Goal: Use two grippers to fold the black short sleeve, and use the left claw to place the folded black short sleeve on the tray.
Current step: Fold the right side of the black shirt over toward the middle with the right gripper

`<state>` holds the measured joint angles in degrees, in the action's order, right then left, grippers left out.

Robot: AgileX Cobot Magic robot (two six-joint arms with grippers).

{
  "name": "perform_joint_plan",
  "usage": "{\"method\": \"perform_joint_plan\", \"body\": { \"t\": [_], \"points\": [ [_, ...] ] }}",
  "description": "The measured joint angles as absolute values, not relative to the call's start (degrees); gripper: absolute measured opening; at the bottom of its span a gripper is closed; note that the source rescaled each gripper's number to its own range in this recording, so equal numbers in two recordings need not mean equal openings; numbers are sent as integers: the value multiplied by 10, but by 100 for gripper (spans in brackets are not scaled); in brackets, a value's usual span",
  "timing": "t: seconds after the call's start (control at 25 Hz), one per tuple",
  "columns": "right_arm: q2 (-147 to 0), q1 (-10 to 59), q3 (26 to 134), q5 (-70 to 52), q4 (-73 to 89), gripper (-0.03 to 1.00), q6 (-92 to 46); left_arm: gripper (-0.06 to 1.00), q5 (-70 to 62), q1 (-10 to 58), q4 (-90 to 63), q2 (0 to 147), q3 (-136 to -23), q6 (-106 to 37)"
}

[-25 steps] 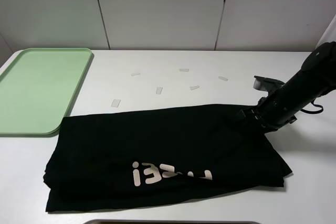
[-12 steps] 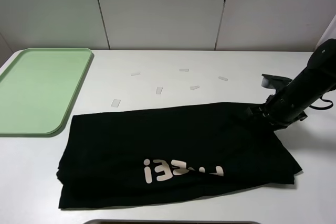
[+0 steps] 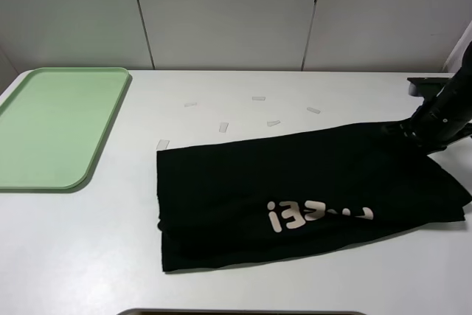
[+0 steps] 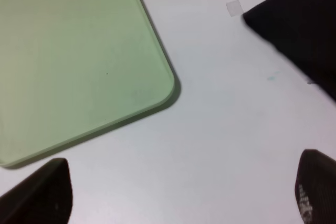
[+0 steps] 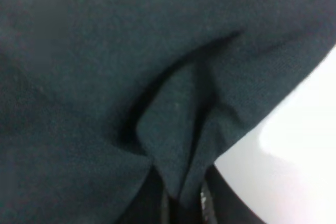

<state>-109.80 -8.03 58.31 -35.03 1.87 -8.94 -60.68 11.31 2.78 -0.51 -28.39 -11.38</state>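
The black short sleeve has its pinched end [image 3: 398, 142] beyond the uncovered lettering, so my right gripper needs to bring that end over the pale lettering [image 3: 318, 215] before it lets go.
The black short sleeve [image 3: 295, 182] lies folded on the white table, right of centre, with its pale lettering [image 3: 318, 215] facing up. My right gripper [image 3: 408, 129] is shut on the shirt's far right corner. In the right wrist view a pinched fold of black cloth [image 5: 173, 108] runs into the right gripper [image 5: 181, 203]. The pale green tray [image 3: 51, 123] sits at the far left, apart from the shirt. My left gripper [image 4: 178, 198] is open and empty above the table near the tray's corner [image 4: 157, 77]. A corner of the shirt [image 4: 299, 30] shows in that view.
Several small pale tape strips [image 3: 223, 127] lie on the table behind the shirt; one [image 4: 234, 7] sits by the shirt's corner. A white panelled wall stands behind the table. A dark edge [image 3: 243, 313] shows at the table's front.
My right gripper has moved right and back, dragging the shirt with it. The shirt's left edge has slid away from the tray.
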Motion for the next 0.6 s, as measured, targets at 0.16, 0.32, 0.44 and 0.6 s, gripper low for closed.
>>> {"method": "perform_joint_plan", "body": {
  "t": [0.16, 0.32, 0.44, 0.6],
  "points": [
    [-1096, -104, 600, -362, -90, 0, -3, 84, -607, 113, 28, -5, -284, -114],
    [-1095, -104, 601, -395, -148, 0, 57, 84, -607, 113, 28, -5, -284, -114],
    [-1091, -86, 606, -424, -182, 0, 83, 84, -607, 113, 28, -5, -284, -114],
    [-1065, -54, 609, -443, -203, 0, 108, 84, -607, 113, 28, -5, -284, -114]
  ]
}}
